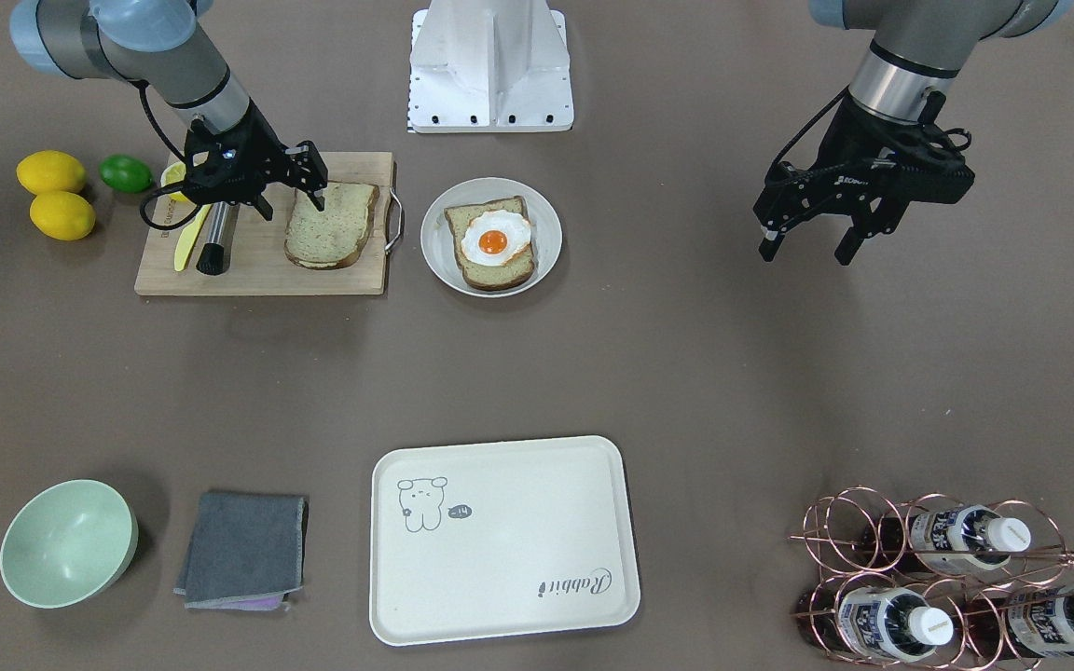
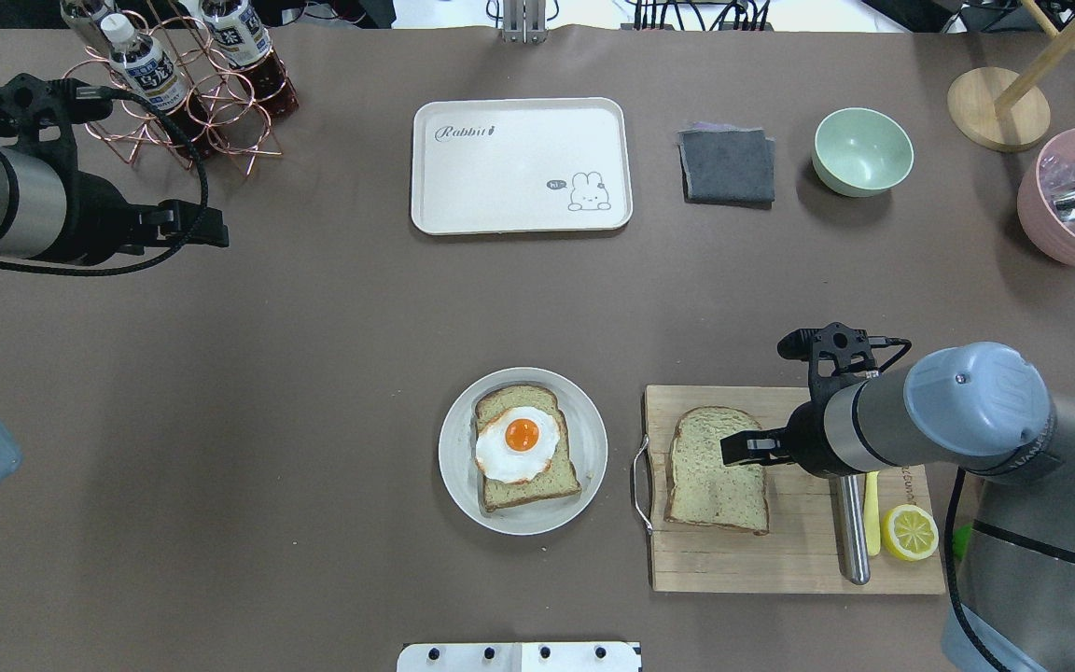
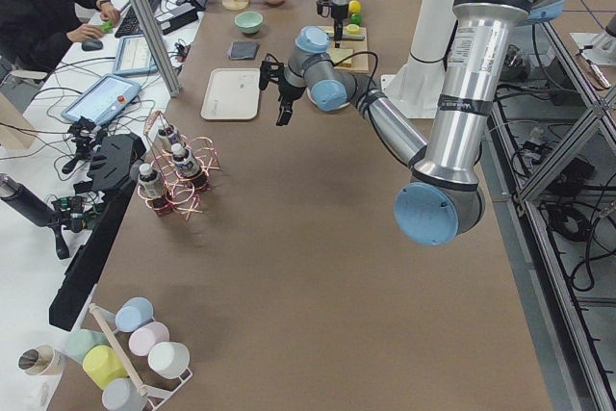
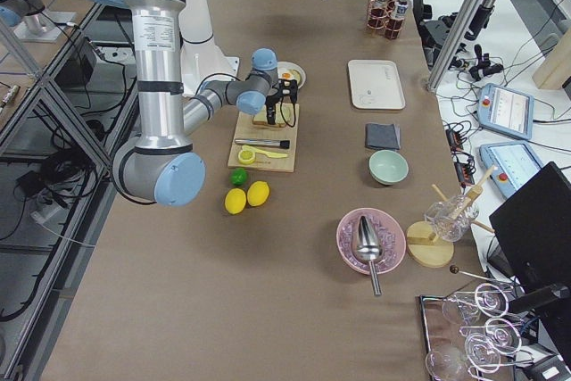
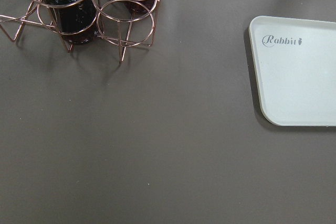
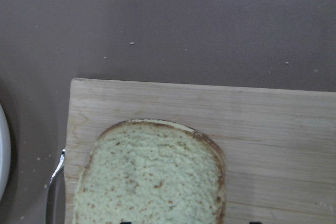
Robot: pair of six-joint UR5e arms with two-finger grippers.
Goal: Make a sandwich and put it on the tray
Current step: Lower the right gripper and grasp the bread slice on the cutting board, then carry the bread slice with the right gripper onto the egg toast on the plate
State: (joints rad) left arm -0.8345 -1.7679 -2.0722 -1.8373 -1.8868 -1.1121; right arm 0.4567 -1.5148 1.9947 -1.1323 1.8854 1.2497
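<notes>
I will grab the lone slice by its thin crust edge [image 1: 325, 198] with my right gripper next. The lone slice lies flat, and its flat side is too wide for my fingers.
One bread slice [image 1: 332, 225] lies alone on the wooden cutting board [image 1: 257, 275]. A second slice with a fried egg [image 1: 494, 242] on top lies on the round pale plate [image 1: 548, 219]. The two slices are apart. My right gripper [image 1: 293, 200] is open, low over the board, with one finger over the lone slice's edge; the right wrist view shows that slice [image 6: 152, 174] just below. The cream tray [image 1: 518, 522] with the rabbit drawing is empty and far from both grippers. My left gripper [image 1: 805, 250] is open and empty, held above bare table.
A black-tipped metal rod [image 1: 216, 238], a yellow knife and a half lemon lie on the board's outer side. Two lemons [image 1: 57, 194] and a lime [image 1: 125, 173] sit beside it. A green bowl [image 1: 68, 542], a grey cloth [image 1: 243, 550] and a copper bottle rack [image 1: 947, 578] flank the tray.
</notes>
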